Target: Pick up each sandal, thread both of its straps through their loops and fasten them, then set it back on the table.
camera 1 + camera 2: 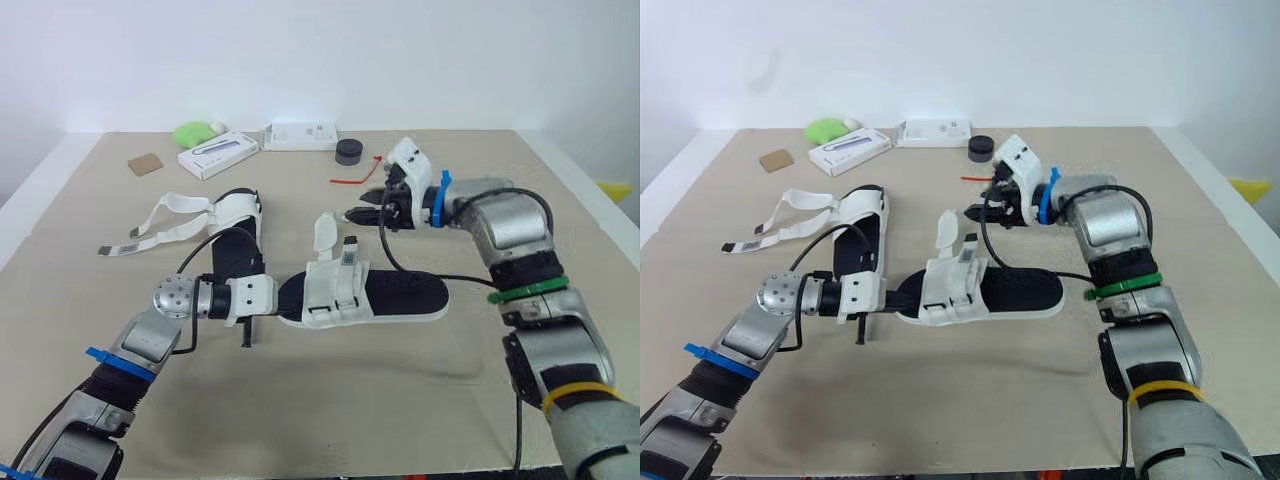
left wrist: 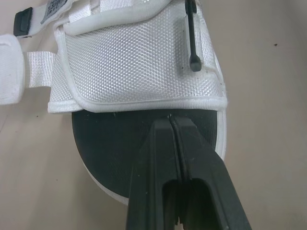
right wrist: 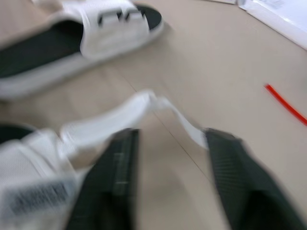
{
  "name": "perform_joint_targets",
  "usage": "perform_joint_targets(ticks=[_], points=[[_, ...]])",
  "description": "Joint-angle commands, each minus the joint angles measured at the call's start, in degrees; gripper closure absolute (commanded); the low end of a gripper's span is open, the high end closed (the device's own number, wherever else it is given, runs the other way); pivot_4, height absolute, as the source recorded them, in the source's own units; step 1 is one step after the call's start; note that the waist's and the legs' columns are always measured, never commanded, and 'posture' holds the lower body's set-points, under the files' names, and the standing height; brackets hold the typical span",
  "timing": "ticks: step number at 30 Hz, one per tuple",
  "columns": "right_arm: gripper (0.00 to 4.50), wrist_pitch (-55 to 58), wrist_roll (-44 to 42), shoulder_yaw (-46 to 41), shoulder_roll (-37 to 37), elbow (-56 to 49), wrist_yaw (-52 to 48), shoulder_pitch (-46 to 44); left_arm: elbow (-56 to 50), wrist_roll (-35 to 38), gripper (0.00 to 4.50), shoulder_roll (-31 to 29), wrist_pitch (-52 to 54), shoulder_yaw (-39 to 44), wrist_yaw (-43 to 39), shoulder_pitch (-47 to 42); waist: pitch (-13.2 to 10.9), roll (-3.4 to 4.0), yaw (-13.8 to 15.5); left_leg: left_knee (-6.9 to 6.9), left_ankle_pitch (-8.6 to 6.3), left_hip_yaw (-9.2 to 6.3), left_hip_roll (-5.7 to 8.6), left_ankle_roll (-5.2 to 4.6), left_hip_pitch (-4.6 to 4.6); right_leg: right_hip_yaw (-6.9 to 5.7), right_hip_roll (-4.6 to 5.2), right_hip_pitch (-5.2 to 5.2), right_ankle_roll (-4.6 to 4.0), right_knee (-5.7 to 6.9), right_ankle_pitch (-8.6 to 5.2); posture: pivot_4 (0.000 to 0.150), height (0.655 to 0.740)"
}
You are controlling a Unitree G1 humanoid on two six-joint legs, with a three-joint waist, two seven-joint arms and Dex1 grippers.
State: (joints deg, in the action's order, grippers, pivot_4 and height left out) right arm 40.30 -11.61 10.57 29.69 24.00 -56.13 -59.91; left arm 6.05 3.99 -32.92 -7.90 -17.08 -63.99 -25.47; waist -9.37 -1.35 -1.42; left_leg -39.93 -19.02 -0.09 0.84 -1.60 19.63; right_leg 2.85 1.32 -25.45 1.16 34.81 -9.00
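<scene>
My right gripper needs to fold the thin white strap across the top of the slipper next, so it should grab the strap by its loose end (image 1: 325, 220) (image 3: 196, 136).
The near sandal (image 1: 395, 296) lies in the middle of the table, with a black footbed, a white sole and a white upper (image 1: 335, 288). One white strap (image 1: 325, 230) stands up from it, and another carries a black tab (image 1: 351, 251). My left gripper (image 1: 283, 298) is shut, its fingertips (image 2: 170, 125) pressed together against the black footbed (image 2: 112, 143) at the sandal's end. My right gripper (image 1: 362, 215) hovers open just behind the raised strap (image 3: 144, 103), which runs across the gap between its fingers. The second sandal (image 1: 238, 232) lies behind the left gripper, its loose straps (image 1: 160, 232) splayed to the left.
Along the back edge stand a green object (image 1: 193, 133), two white boxes (image 1: 218, 154) (image 1: 300, 135) and a black round cap (image 1: 349, 151). A cardboard piece (image 1: 145, 164) lies at the back left. A red tie (image 1: 355, 176) lies behind the right gripper.
</scene>
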Motion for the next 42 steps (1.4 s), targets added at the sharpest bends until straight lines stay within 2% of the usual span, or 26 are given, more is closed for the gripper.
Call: perform_joint_targets(ticks=[1, 3, 7, 10, 14, 22, 29, 30, 32, 35, 39, 42], points=[[0.55, 13.11, -3.85, -3.33, -2.58, 3.88, 0.88, -5.49, 1.46, -2.14, 4.5, -1.07, 0.7, -1.83, -1.12, 1.84, -0.01, 0.02, 0.01, 0.02, 0.0, -0.05, 0.0, 0.0, 0.01, -0.04, 0.01, 0.0, -0.02, 0.0, -0.01, 0.15, 0.74], [0.1, 21.42, -5.65, -4.99, -4.25, 7.87, 2.35, -7.97, 1.12, -2.19, 4.5, -0.98, 0.72, -1.98, -1.13, 2.07, 0.0, 0.03, 0.03, 0.13, 0.0, -0.17, 0.0, 0.0, 0.02, -0.17, 0.08, -0.03, -0.11, 0.02, -0.04, 0.15, 0.74], [0.1, 31.08, -7.44, -9.81, -6.44, 16.26, 6.8, -12.48, 0.4, -2.29, 4.5, -0.9, 0.83, -2.13, -0.92, 2.77, 0.01, 0.05, 0.04, 0.29, 0.0, -0.32, 0.0, 0.02, 0.04, -0.32, 0.15, -0.07, -0.23, 0.03, -0.08, 0.15, 0.74], [0.1, 33.67, -8.32, -13.61, -7.39, 20.92, 9.83, -14.91, -0.06, -2.34, 4.5, -0.98, 0.94, -2.09, -0.8, 3.31, 0.04, 0.11, 0.03, 0.45, -0.01, -0.39, 0.01, 0.07, 0.09, -0.38, 0.17, -0.17, -0.29, 0.04, -0.13, 0.15, 0.74], [0.1, 35.17, -8.99, -15.06, -8.8, 24.16, 10.98, -16.5, -0.34, -2.47, 4.5, -1.05, 1.05, -2.04, -0.76, 3.73, 0.12, 0.22, 0.04, 0.46, 0.05, -0.37, 0.07, 0.21, 0.71, -0.36, 0.21, -0.79, -0.28, 0.17, -0.12, 0.15, 0.74], [0.1, 24.19, -6.15, -14.56, -13.87, 33.75, 13.47, -17.9, -0.86, -2.59, 4.5, -0.54, 1.47, -2.17, -0.4, 3.72, 0.12, 0.23, -0.01, 0.45, 0.1, -0.37, 0.1, 0.28, 0.75, -0.36, 0.19, -0.82, -0.24, 0.2, -0.09, 0.15, 0.74], [0.1, 11.07, -6.37, -21.14, -14.27, 44.64, 20.4, -20.24, -2.09, -2.54, 4.5, -1.06, 1.98, -1.93, -0.11, 4.68, 0.12, 0.23, -0.08, 0.46, 0.1, -0.35, 0.11, 0.31, 0.77, -0.35, 0.21, -0.82, -0.22, 0.21, -0.08, 0.15, 0.74], [0.62, 10.57, -6.34, -21.65, -14.26, 45.34, 20.64, -20.42, -2.12, -2.55, 4.5, -1.12, 2.0, -1.9, -0.09, 4.74, 0.12, 0.23, -0.09, 0.47, 0.1, -0.35, 0.11, 0.31, 0.77, -0.35, 0.21, -0.82, -0.22, 0.22, -0.08, 0.15, 0.74], [1.24, 9.56, -6.6, -22.91, -14.34, 46.39, 20.7, -20.46, -2.21, -2.58, 4.5, -1.22, 2.09, -1.87, -0.03, 4.83, 0.12, 0.23, -0.15, 0.47, 0.1, -0.36, 0.1, 0.31, 0.77, -0.34, 0.2, -0.82, -0.22, 0.24, -0.08, 0.15, 0.74], [2.73, 9.47, -7.03, -24.55, -14.59, 47.26, 20.55, -20.56, -2.19, -2.69, 4.5, -1.28, 2.01, -1.87, 0.05, 4.94, 0.12, 0.23, -0.23, 0.47, 0.1, -0.35, 0.1, 0.31, 0.77, -0.33, 0.2, -0.82, -0.22, 0.25, -0.08, 0.15, 0.74], [4.47, 9.72, -7.4, -25.82, -14.82, 47.27, 19.55, -20.71, -1.98, -2.93, 4.5, -1.24, 1.8, -1.99, 0.07, 4.88, 0.12, 0.23, -0.27, 0.47, 0.1, -0.35, 0.1, 0.31, 0.77, -0.33, 0.2, -0.81, -0.22, 0.26, -0.08, 0.15, 0.74], [4.47, 8.88, -7.76, -26.4, -14.94, 46.31, 17.23, -20.83, -1.73, -3.11, 4.5, -1.2, 1.59, -2.07, 0.06, 4.8, 0.12, 0.23, -0.28, 0.47, 0.11, -0.35, 0.1, 0.31, 0.77, -0.33, 0.2, -0.81, -0.22, 0.29, -0.08, 0.15, 0.74]])
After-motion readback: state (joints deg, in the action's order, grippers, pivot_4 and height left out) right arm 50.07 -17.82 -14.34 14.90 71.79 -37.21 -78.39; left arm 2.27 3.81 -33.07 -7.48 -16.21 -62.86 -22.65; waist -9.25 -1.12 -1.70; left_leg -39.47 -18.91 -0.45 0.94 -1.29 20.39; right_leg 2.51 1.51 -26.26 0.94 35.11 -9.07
